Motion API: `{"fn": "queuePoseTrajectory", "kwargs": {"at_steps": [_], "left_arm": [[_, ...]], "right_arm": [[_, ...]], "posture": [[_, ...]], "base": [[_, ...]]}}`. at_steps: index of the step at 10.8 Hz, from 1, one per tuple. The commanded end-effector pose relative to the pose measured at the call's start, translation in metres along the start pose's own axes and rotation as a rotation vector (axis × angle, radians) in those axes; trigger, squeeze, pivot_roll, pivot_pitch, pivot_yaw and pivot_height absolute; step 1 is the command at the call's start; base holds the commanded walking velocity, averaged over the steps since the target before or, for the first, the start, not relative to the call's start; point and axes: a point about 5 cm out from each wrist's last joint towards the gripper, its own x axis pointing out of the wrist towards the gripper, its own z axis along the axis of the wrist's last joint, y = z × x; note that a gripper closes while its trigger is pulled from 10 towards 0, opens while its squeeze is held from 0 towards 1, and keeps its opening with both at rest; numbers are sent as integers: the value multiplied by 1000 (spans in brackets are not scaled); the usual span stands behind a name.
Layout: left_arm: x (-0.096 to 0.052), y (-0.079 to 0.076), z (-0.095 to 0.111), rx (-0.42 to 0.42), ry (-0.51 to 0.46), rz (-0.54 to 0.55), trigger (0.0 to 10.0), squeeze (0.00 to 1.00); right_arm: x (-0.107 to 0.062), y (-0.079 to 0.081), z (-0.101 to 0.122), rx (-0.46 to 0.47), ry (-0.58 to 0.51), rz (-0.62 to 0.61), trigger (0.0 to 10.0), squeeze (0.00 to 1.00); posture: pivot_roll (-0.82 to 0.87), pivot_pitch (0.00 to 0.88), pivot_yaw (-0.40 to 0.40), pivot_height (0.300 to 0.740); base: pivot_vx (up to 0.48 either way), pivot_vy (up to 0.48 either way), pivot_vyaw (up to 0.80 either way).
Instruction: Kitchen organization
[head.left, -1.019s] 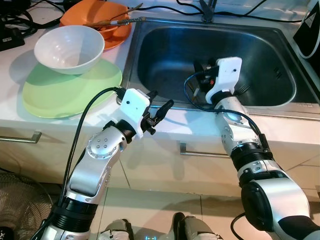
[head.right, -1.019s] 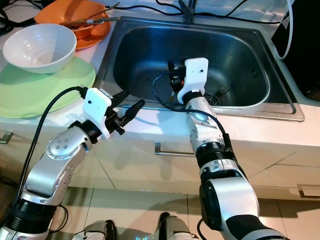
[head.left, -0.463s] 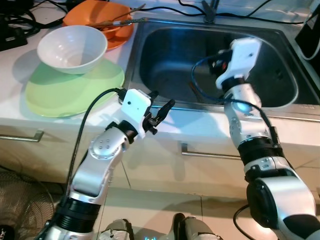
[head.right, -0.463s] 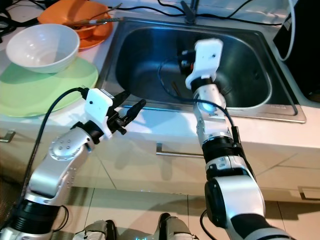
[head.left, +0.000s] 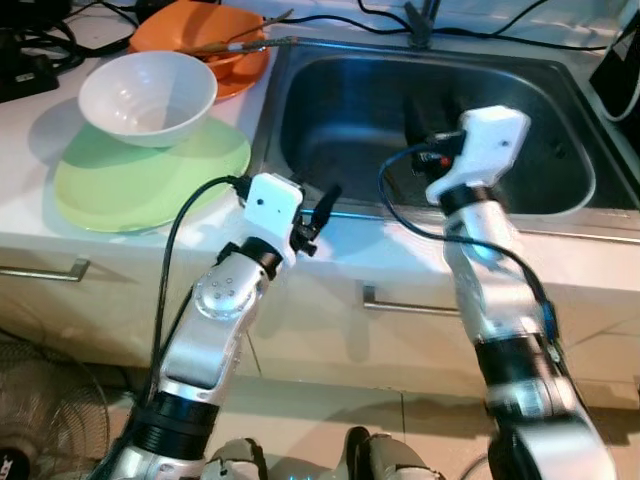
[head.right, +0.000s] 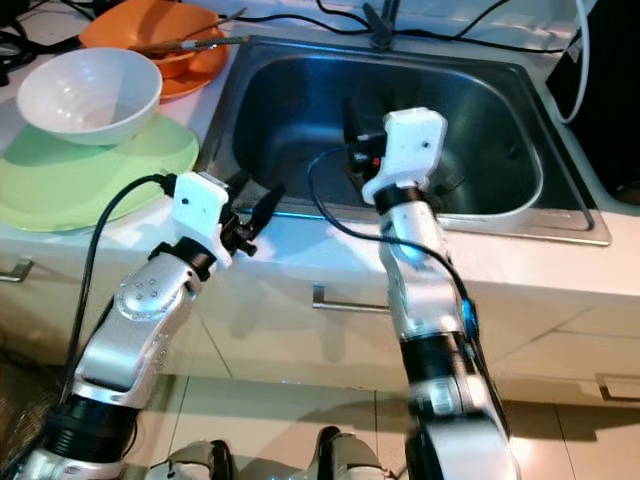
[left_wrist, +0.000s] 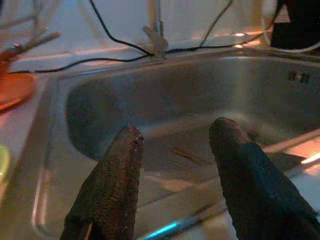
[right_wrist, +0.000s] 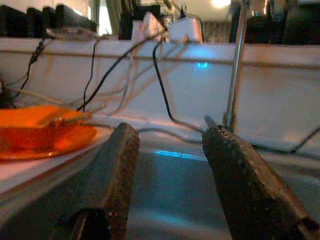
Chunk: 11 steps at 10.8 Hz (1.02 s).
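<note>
My left gripper should next grab the white bowl by its thin rim (head.left: 214, 92), as the bowl's round body is far wider than my open fingers.
A steel sink (head.left: 340, 110) is set in the white counter. My right gripper (head.left: 414, 118) hangs open over the basin with nothing between its fingers (right_wrist: 117, 165). At the counter's front edge, my left gripper (head.left: 318, 208) points at the sink rim, open and empty. A thin stick (left_wrist: 187, 155) lies on the sink bottom. To the left, a white bowl (head.left: 148, 95) stands on a green plate (head.left: 150, 175). Behind them, an orange dish (head.left: 195, 35) holds long utensils (head.left: 235, 42).
The faucet (head.left: 418, 22) rises at the sink's back, with black cables along the wall. A dark appliance (head.left: 625, 60) stands at the far right. Below the counter are drawers with handles (head.left: 405, 302), and a fan (head.left: 40, 400) stands on the floor at the left.
My right gripper has come up from just above counter height and now hovers over the basin. My left gripper has shifted only slightly near the sink rim.
</note>
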Motion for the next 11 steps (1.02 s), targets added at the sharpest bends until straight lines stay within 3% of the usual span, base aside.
{"fn": "queuePoseTrajectory", "kwargs": {"at_steps": [1,5,11], "left_arm": [[-7,4,-20,-4,94,58,10000,0],[-9,10,-20,-2,98,100,10000,0],[-6,20,-11,41,58,140,10000,0]], "right_arm": [[-8,-2,-3,17,35,-25,10000,0],[-31,-6,-25,3,134,-54,10000,0],[-33,4,-32,42,153,-71,10000,0]], "posture": [[51,210,-53,740],[57,213,-52,740],[66,205,-46,740]], "base": [[0,0,0],[0,0,0],[0,0,0]]}}
